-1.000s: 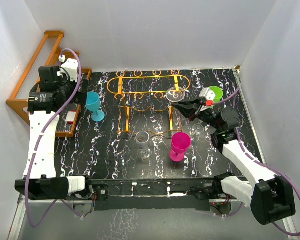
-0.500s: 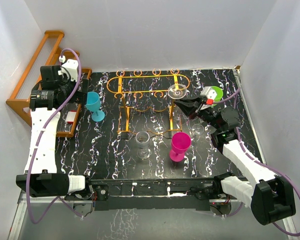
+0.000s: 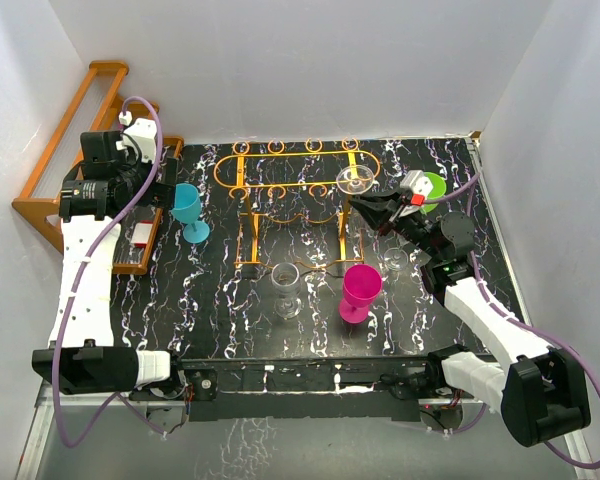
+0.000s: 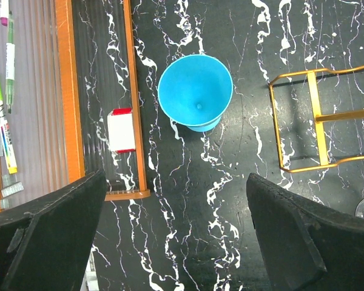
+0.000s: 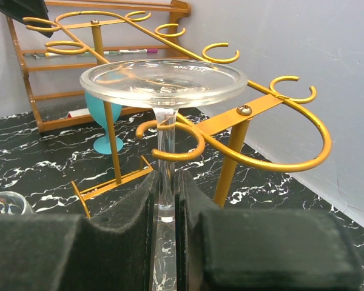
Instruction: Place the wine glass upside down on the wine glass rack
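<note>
The robot's right gripper should open now, because the wine glass's stem stands inside the rack's end loop and the wider foot of the wine glass is above the wire.
The clear wine glass [image 3: 353, 182] is upside down, its round foot [image 5: 164, 82] on top. Its stem [image 5: 165, 154] stands inside an end loop of the orange wire wine glass rack [image 3: 292, 186], at the rack's right end. My right gripper [image 3: 366, 208] is shut on the stem just below the loop [image 5: 167, 206]. The bowl is hidden below my fingers. The rack's rails and loops [image 5: 273, 103] spread around the glass. My left gripper [image 3: 152, 192] is open and empty above the table [image 4: 176, 179], near a blue glass.
A blue glass [image 3: 187, 205] [image 4: 195, 91] stands left of the rack. A pink glass [image 3: 361, 288] and two clear glasses [image 3: 286, 285] [image 3: 395, 260] stand in front. An orange wooden shelf [image 3: 80, 130] [image 4: 67, 91] holding pens is at the far left.
My right gripper has carried the glass slightly toward the back, along the rack's end loop. My left arm shifted a little and then stayed still.
</note>
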Tool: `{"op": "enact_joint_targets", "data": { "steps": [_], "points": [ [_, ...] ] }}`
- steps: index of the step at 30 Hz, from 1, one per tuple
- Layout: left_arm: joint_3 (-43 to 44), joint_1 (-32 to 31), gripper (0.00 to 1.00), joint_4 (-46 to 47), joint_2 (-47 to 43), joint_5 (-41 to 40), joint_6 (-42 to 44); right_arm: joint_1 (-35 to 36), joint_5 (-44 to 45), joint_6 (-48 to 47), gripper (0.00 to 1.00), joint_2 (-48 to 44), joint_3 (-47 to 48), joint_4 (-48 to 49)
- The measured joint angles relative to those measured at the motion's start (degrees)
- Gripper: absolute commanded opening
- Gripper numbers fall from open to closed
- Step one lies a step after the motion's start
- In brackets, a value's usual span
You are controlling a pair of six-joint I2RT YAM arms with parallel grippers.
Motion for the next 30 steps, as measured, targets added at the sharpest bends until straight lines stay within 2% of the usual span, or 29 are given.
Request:
{"op": "enact_joint_targets", "data": {
  "steps": [18,30],
  "points": [
    [-3.5,0.0,0.97,1.7,2.1,-1.8,0.0,0.8,1.2,-1.4,0.2,0.7,0.0,-1.1],
    [5.7,0.1,0.97,0.7,14.6,-3.2,-0.4,0.9,1.7,-2.3,0.24,0.8,0.0,-1.0]
  ]
}}
